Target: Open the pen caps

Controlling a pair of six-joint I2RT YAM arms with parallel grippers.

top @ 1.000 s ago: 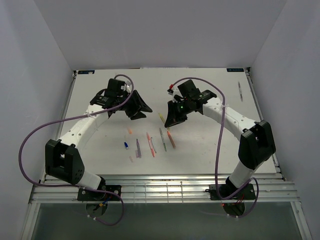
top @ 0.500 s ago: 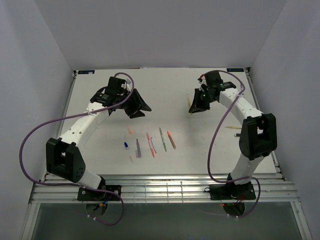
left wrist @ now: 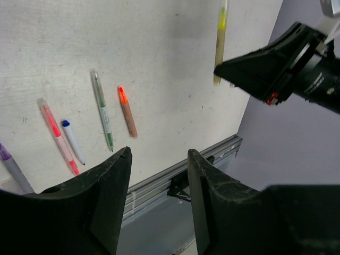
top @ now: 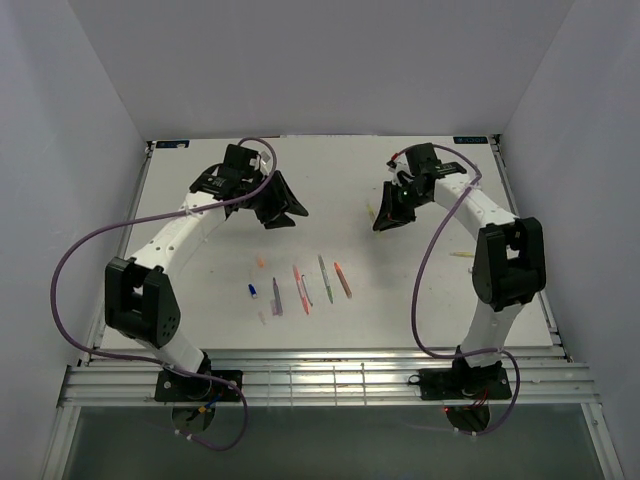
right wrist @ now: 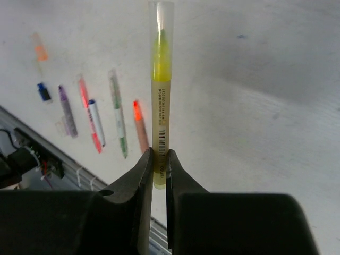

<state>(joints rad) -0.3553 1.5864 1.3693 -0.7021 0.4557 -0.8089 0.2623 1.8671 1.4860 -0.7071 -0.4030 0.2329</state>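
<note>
Next, my left gripper needs to take hold of the yellow pen's clear cap to pull it open, leaving the pen's body to my right gripper.
My right gripper (top: 383, 218) (right wrist: 159, 159) is shut on the lower end of a yellow pen (right wrist: 161, 90), held above the table. The pen's clear cap (right wrist: 161, 18) is on its far tip. The pen also shows in the left wrist view (left wrist: 220, 42). My left gripper (top: 285, 210) (left wrist: 158, 159) is open and empty, held to the left of the yellow pen and apart from it. On the table lie a purple pen (top: 277, 297), a red pen (top: 301, 288), a green pen (top: 324, 278) and an orange pen (top: 343, 279). Loose orange (top: 259, 261) and blue (top: 253, 291) caps lie to their left.
A white pen with a blue tip (right wrist: 97, 122) lies beside the red pen. A small pale yellow piece (top: 462, 255) lies near the right arm. The metal rail (top: 320, 370) runs along the table's near edge. White walls close in the sides and back.
My right gripper has carried the yellow pen down and away from the row of pens toward the back right. My left gripper has shifted slightly right.
</note>
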